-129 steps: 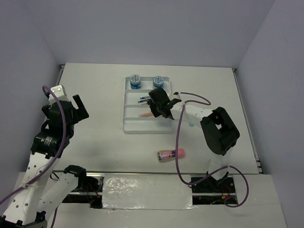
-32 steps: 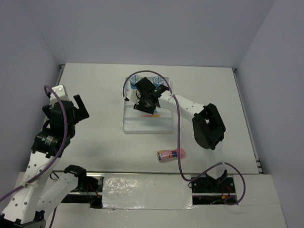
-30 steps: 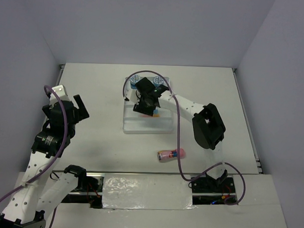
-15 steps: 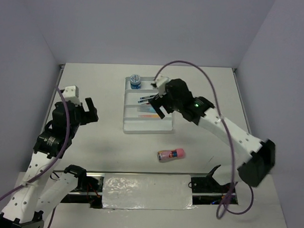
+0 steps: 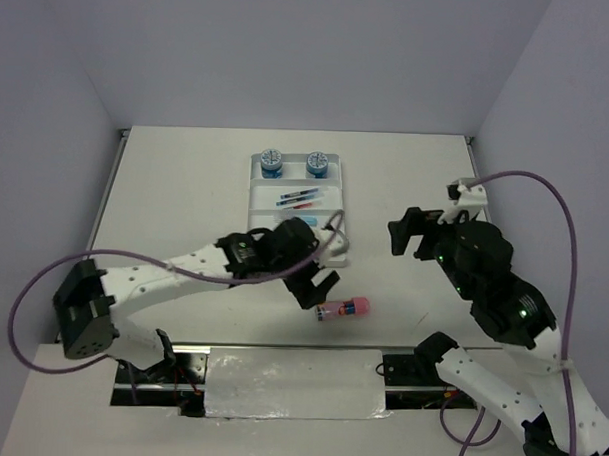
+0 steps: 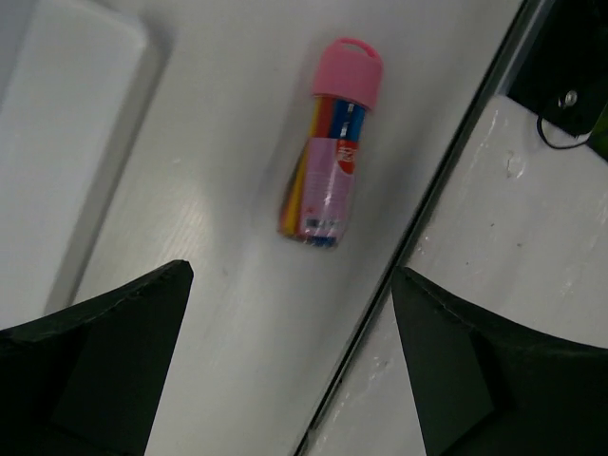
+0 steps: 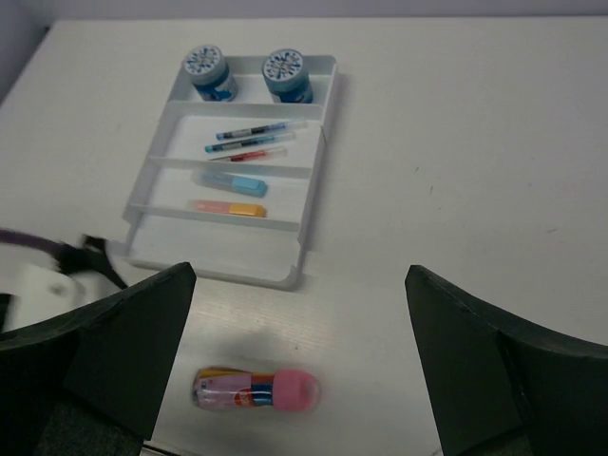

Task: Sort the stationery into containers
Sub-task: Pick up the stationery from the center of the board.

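My left gripper should next grab the pink-red tube by its pencil-filled body [image 5: 334, 310]. The pink cap then stays free to settle into the tray [image 5: 339, 211].
The white four-compartment tray [image 5: 339, 211] holds two blue tubs [image 5: 271, 163] [image 5: 316, 163] in the far compartment, thin pens [image 5: 297, 199] in the second, and a light-blue marker [image 5: 299, 221] in the third. The right wrist view shows the tray [image 7: 218, 269], the tubs [image 7: 206, 71], the pens [image 7: 252, 141], the light-blue marker [image 7: 231, 182] and an orange marker [image 7: 228, 207]. The pink-red tube [image 5: 342, 308] lies on the table in front of the tray. My left gripper [image 5: 318, 289] is open just left of it, with the tube [image 6: 329, 142] ahead of its fingers. My right gripper [image 5: 409, 235] is open and empty, raised to the right of the tray.
The table's front edge [image 6: 418, 237] runs close beside the tube. The left arm [image 5: 183, 269] stretches across the near left of the table, over the tray's front left corner. The tray corner [image 6: 66, 142] shows left of the tube in the left wrist view.
My right arm has pulled back from over the tray to the right and lifted. My left arm has swung from the far left across to the pink-red tube.
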Robot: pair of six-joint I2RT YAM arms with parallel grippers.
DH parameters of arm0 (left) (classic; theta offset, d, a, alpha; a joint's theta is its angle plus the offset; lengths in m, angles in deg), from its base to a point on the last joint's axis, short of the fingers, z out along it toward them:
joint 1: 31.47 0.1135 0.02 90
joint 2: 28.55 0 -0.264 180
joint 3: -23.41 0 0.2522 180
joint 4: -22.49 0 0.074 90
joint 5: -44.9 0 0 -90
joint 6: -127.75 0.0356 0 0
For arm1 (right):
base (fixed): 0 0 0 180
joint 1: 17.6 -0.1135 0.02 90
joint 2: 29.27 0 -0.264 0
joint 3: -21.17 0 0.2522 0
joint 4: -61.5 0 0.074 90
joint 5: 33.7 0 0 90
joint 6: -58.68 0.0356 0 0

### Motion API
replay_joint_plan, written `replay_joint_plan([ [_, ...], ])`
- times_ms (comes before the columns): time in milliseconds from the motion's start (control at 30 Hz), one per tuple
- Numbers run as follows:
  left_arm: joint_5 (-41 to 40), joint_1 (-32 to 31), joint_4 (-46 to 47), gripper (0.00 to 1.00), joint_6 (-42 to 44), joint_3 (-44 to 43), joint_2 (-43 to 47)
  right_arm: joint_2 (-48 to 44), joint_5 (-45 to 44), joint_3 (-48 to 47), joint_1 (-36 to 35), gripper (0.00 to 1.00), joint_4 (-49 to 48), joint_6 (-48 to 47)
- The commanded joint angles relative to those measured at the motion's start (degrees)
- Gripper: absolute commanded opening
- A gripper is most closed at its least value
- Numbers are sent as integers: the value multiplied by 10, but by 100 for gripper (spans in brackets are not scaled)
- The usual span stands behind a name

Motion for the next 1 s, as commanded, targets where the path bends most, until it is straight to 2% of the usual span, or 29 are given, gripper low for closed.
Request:
replay_joint_plan([
  [0,-44,-60,70,99,65,-15,-77,-36,24,-26,2,100,27,1],
  [133,-37,-73,148,99,88,-21,-153,-46,36,-40,2,100,68,-16],
  [300,-17,-74,150,98,93,-54,-236,-78,70,-30,2,100,67,-33],
  [433,-20,-74,157,92,94,-53,-273,-96,89,-25,2,100,64,-39],
  [533,-25,-74,162,77,94,-45,-285,-98,96,-25,2,100,62,-42],
  [567,-27,-74,162,62,94,-41,-285,-101,95,-26,2,100,62,-43],
  [633,-30,-74,163,40,94,-34,-266,-101,94,-31,2,100,64,-44],
  [667,-31,-74,158,23,116,-27,-245,-101,93,-32,2,100,65,-45],
  [700,-35,-74,152,17,121,-25,-233,-101,92,-38,2,100,66,-47],
  [733,-47,-73,145,6,127,-25,-220,-101,91,-40,2,100,66,-51],
  [800,-59,-71,119,0,163,-26,-184,-101,85,-47,2,100,65,-54],
  [900,-89,-50,102,0,220,-23,-143,-102,83,-51,2,100,62,-60],
  [933,-86,-33,102,0,230,-23,-134,-102,85,-50,2,100,60,-60],
  [967,-50,-21,98,0,247,-32,-124,-102,88,-49,2,100,55,-60],
])
